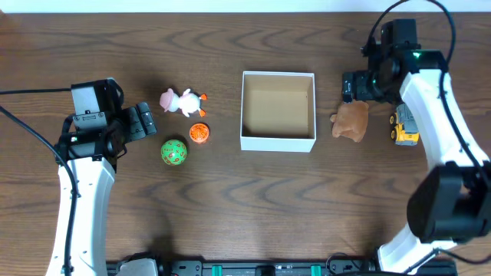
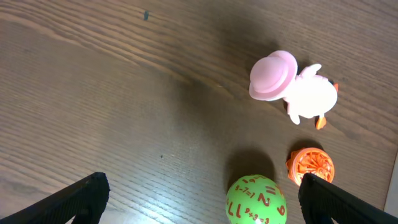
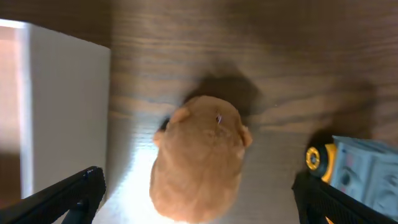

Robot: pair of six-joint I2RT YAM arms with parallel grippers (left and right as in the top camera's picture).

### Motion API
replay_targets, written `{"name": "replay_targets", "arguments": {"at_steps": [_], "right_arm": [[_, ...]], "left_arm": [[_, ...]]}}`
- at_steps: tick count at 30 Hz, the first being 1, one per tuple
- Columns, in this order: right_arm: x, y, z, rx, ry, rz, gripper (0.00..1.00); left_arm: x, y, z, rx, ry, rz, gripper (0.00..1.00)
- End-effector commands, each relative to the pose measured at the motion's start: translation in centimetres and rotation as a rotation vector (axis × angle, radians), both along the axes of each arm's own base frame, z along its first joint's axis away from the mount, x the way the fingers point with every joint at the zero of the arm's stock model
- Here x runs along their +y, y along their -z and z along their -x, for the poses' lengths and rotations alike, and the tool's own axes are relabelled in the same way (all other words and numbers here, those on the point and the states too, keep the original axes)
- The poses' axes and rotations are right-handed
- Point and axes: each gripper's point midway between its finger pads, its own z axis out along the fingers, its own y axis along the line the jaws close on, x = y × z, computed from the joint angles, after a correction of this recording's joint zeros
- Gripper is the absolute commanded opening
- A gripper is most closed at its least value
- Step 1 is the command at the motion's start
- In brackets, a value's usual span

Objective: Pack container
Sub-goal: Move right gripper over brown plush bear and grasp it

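Next, my right gripper reaches the brown plush toy and grips its plump body (image 1: 350,126), leaving its eared head free to fit inside the container (image 1: 278,142).
The container (image 1: 278,142), a square white box with a tan inside, sits mid-table with nothing in it; its white wall shows in the right wrist view (image 3: 62,118). A brown plush animal (image 1: 351,121) lies right of it, between the fingers of my open right gripper (image 3: 199,202), which hovers above it. A yellow toy truck (image 1: 404,126) lies further right (image 3: 354,165). My open left gripper (image 1: 142,121) is left of a green numbered ball (image 2: 256,199), an orange ball (image 2: 310,165) and a pink-and-white duck toy (image 2: 292,84).
The toys on the left lie grouped between the left gripper and the box: pink duck (image 1: 182,102), orange ball (image 1: 199,133), green ball (image 1: 174,152). Dark wooden table (image 1: 253,207) all around.
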Motion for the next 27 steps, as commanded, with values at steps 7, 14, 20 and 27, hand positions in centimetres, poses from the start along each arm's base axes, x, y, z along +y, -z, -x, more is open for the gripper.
{"name": "replay_targets", "arguments": {"at_steps": [7, 14, 20, 27], "right_arm": [[-0.1, 6.4, 0.5, 0.174, 0.067, -0.015, 0.95], [0.6, 10.5, 1.5, 0.286, 0.087, -0.023, 0.69], [1.1, 10.2, 1.5, 0.283, 0.093, -0.031, 0.01], [1.8, 4.8, 0.9, 0.162, 0.073, -0.040, 0.01]], "left_arm": [[0.2, -0.6, -0.3, -0.011, 0.008, -0.013, 0.98], [0.2, -0.6, -0.3, -0.011, 0.008, -0.012, 0.98], [0.2, -0.6, -0.3, -0.011, 0.008, -0.012, 0.98], [0.2, -0.6, -0.3, -0.011, 0.008, -0.012, 0.98]]}}
